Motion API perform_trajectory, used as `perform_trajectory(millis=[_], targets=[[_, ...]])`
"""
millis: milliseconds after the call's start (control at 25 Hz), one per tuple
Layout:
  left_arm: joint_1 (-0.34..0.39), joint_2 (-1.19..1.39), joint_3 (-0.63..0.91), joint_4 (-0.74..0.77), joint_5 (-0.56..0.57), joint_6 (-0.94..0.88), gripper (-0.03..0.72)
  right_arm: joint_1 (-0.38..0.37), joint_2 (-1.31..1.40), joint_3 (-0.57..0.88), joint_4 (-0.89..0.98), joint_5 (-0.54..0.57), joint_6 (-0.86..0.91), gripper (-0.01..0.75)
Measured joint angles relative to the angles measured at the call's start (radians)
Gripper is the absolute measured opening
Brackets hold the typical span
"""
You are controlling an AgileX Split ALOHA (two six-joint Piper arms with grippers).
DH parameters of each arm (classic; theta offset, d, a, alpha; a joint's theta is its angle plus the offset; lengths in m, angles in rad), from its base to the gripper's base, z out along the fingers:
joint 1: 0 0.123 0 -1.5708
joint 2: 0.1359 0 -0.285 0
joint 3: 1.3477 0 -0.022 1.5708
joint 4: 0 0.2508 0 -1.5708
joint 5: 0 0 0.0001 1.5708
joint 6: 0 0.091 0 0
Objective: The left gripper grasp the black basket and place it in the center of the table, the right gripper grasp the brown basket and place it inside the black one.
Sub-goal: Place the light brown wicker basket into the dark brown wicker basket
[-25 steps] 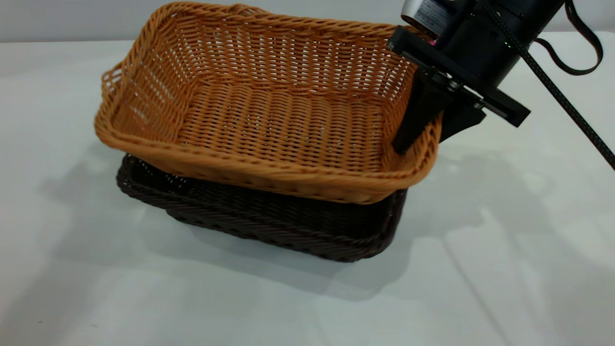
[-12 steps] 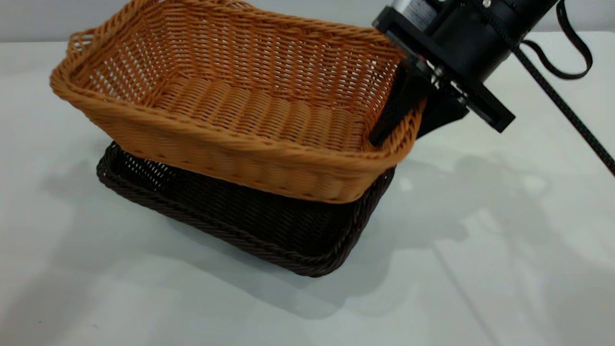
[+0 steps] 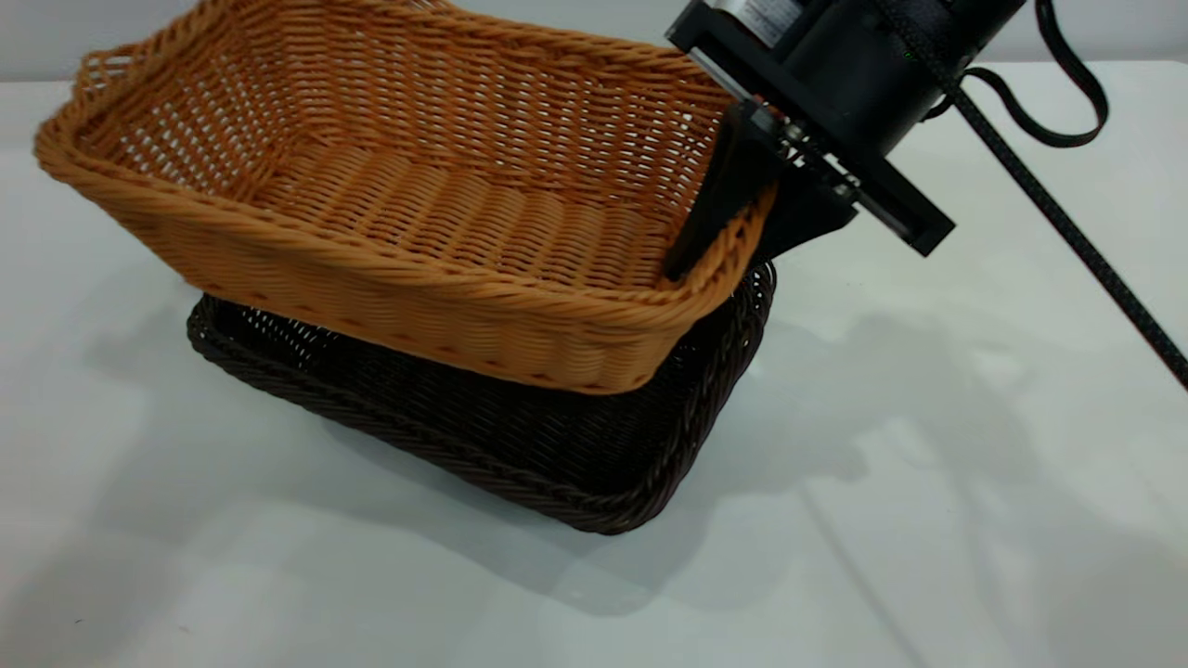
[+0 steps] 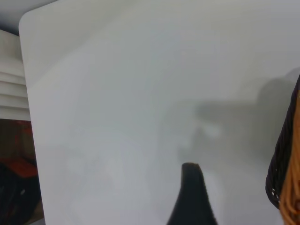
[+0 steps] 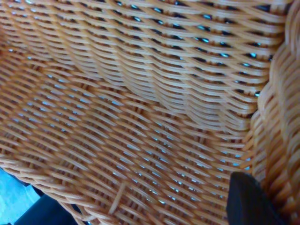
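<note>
The brown basket's base (image 3: 429, 347) hangs tilted above the black basket's rim (image 3: 445, 451), so the robot's right gripper should lower the brown basket inside before releasing it.
The brown basket (image 3: 418, 213) hangs tilted in the air, its left end highest, just over the black basket (image 3: 520, 436). My right gripper (image 3: 747, 227) is shut on the brown basket's right wall, one finger (image 3: 710, 209) inside and one outside. The right wrist view is filled with the brown basket's weave (image 5: 140, 117) and one fingertip (image 5: 246, 201). The black basket rests on the white table (image 3: 928, 464). My left gripper (image 4: 229, 201) hovers over bare table beside the black basket's rim (image 4: 281, 164), open and holding nothing. Only one of its fingers (image 4: 191, 197) shows.
The right arm's braided cable (image 3: 1067, 232) runs down across the right side. In the left wrist view the table's rounded corner and edge (image 4: 28, 93) show, with white slats (image 4: 11, 79) and dark clutter (image 4: 14, 187) beyond.
My right gripper has carried the brown basket leftward over the black one, and its left end has risen. The black basket shifted slightly left at first, then stayed.
</note>
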Motion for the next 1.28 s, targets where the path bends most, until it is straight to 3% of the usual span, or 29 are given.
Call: perform_trajectory(millis=[360,920,1120,1280], targets=[[0.0,0.0,0.0,0.0,-0.002,0.003,0.507,0.039,0.003,0.089,0.014,-0.247,0.063,0.087],[0.0,0.0,0.0,0.0,-0.002,0.034,0.507,0.016,0.022,0.088,-0.285,-0.276,0.067,0.099],[0.0,0.0,0.0,-0.001,0.008,0.045,0.507,0.017,0.019,0.086,-0.372,-0.298,0.066,0.186],[0.0,0.0,0.0,-0.001,0.01,0.045,0.507,0.017,0.016,0.064,-0.429,-0.294,0.066,0.339]])
